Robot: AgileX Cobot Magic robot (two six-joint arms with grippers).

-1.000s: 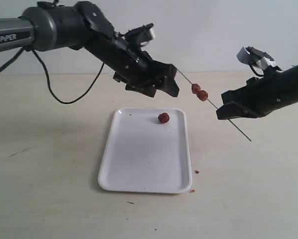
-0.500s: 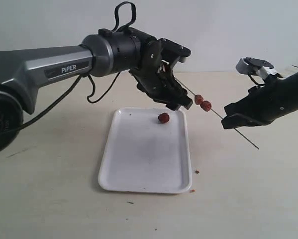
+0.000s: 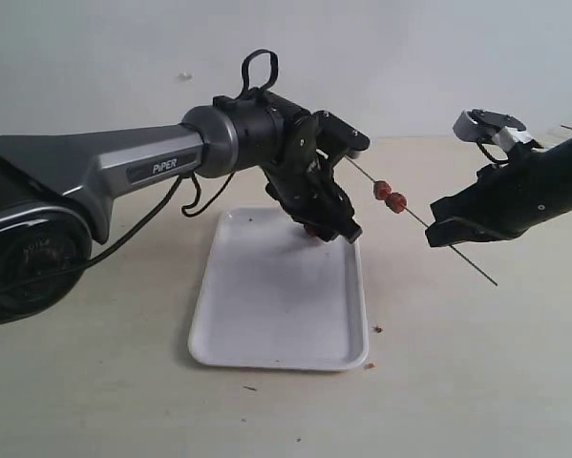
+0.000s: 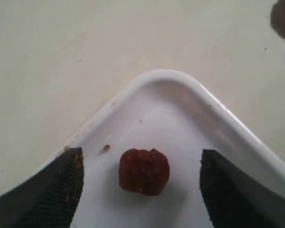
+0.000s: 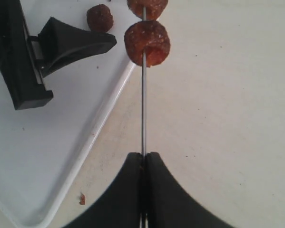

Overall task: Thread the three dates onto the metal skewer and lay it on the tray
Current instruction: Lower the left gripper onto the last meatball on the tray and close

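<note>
The last date needs to go onto the metal skewer, so my left gripper should next grab that date by its rounded sides and then I should thread it.
Two meatballs (image 3: 389, 197) sit threaded on the metal skewer (image 3: 457, 253), which my right gripper (image 3: 436, 227) holds in the air right of the tray; it is shut on the skewer (image 5: 143, 118). Both threaded meatballs (image 5: 147, 42) show in the right wrist view. The third meatball (image 4: 144, 171) lies on the white tray (image 3: 276, 315) near its far right corner. My left gripper (image 4: 141, 183) is open and straddles that meatball, fingers apart on either side, not touching it. From the exterior, the left gripper (image 3: 331, 225) hides most of this meatball.
Reddish crumbs (image 3: 377, 329) lie on the table by the tray's near right corner, and one crumb (image 5: 81, 198) shows beside the tray rim. A black cable (image 3: 200, 196) hangs from the left arm.
My left arm has swung down and lowered its open gripper over the meatball on the tray. The right gripper has barely moved with the skewer.
</note>
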